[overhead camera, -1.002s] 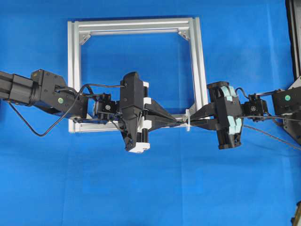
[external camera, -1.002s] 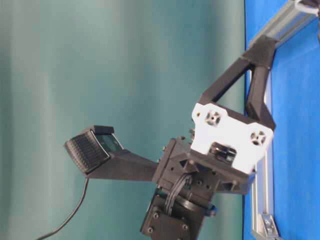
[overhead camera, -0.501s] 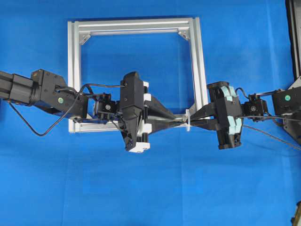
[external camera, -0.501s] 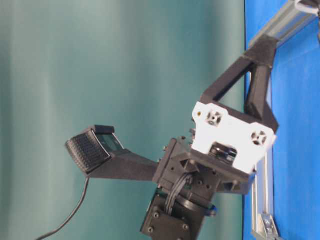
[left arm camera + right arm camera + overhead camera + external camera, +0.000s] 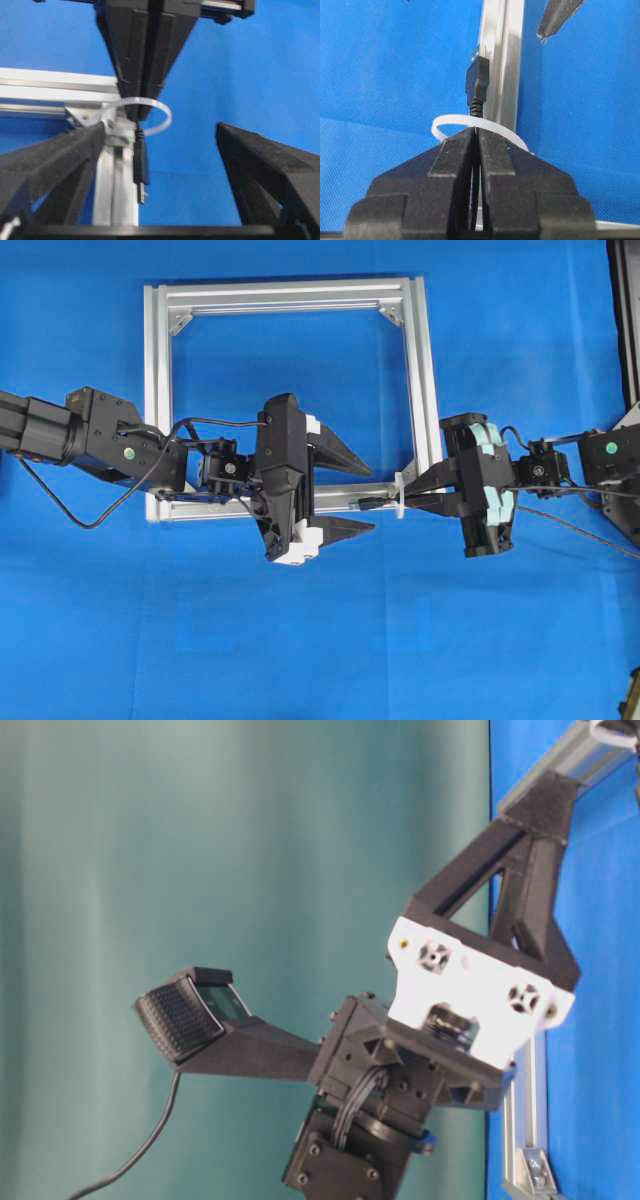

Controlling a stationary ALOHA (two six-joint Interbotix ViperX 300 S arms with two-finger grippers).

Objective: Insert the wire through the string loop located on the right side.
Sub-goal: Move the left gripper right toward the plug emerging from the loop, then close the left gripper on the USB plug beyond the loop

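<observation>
The wire is crowded by the string loop (image 5: 400,496) and my right gripper's fingers, so my left gripper will next grab the wire by its plug (image 5: 373,503), which sticks out free.
The white string loop (image 5: 400,496) sticks out at the lower right corner of the silver frame (image 5: 157,400). The thin black wire passes through the string loop (image 5: 445,122), and its plug (image 5: 371,503) lies free on the left side of it. My right gripper (image 5: 410,497) is shut on the wire just right of the loop, fingertips (image 5: 470,137) against the band. My left gripper (image 5: 372,500) stands open, a finger on each side of the plug (image 5: 141,167) without touching it. In the left wrist view the loop (image 5: 166,117) rings the right gripper's tips.
The frame's lower bar (image 5: 120,190) runs under the plug. A thin cable (image 5: 575,523) trails off to the right behind the right arm. A dark rail (image 5: 625,310) stands at the right edge of the blue cloth. The table-level view shows mostly the left gripper's back (image 5: 480,1000).
My left gripper has opened wide and let go of the plug. The plug stays put, poking through the loop. The right gripper has not moved.
</observation>
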